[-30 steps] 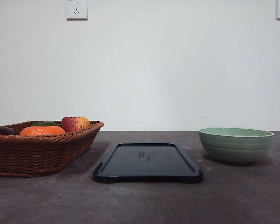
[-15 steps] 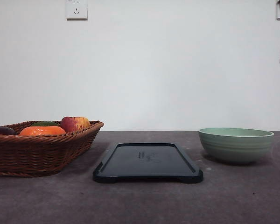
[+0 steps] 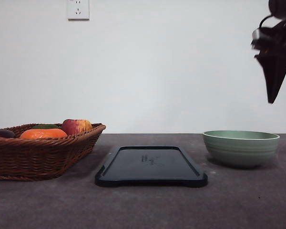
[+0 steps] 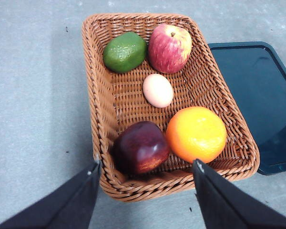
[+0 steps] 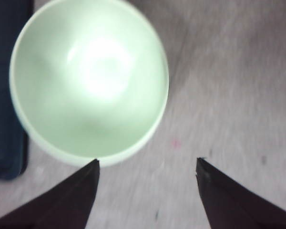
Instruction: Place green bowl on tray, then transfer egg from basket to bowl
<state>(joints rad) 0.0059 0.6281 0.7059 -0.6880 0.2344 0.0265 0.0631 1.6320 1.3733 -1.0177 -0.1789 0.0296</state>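
The right gripper pinches the bowl's thin rim [image 3: 275, 137] on the side away from the tray [image 3: 151, 166] next, since the green bowl spreads wider than my open fingers.
The green bowl [image 3: 240, 147] stands empty on the table, to the right of the black tray [image 3: 151, 166]; from above it reads as a pale bowl [image 5: 89, 81] beside the tray's edge [image 5: 7, 95]. My right gripper [image 3: 272, 98] hangs open high above the bowl's right side, and in its wrist view the right gripper [image 5: 148, 164] is just off the bowl's rim. The wicker basket [image 3: 43, 150] sits at the left. In it lies the egg [image 4: 158, 90]. My left gripper [image 4: 145, 164] is open, above the basket's [image 4: 102, 109] rim.
Around the egg lie a red apple [image 4: 169, 47], a green fruit [image 4: 125, 51], an orange [image 4: 196, 134] and a dark red fruit [image 4: 140, 146]. The tray's corner [image 4: 257, 95] lies just past the basket. A white wall with sockets [image 3: 78, 9] stands behind.
My right arm has come down into the front view at the upper right, lowering toward the bowl. Bowl, tray and basket have not moved.
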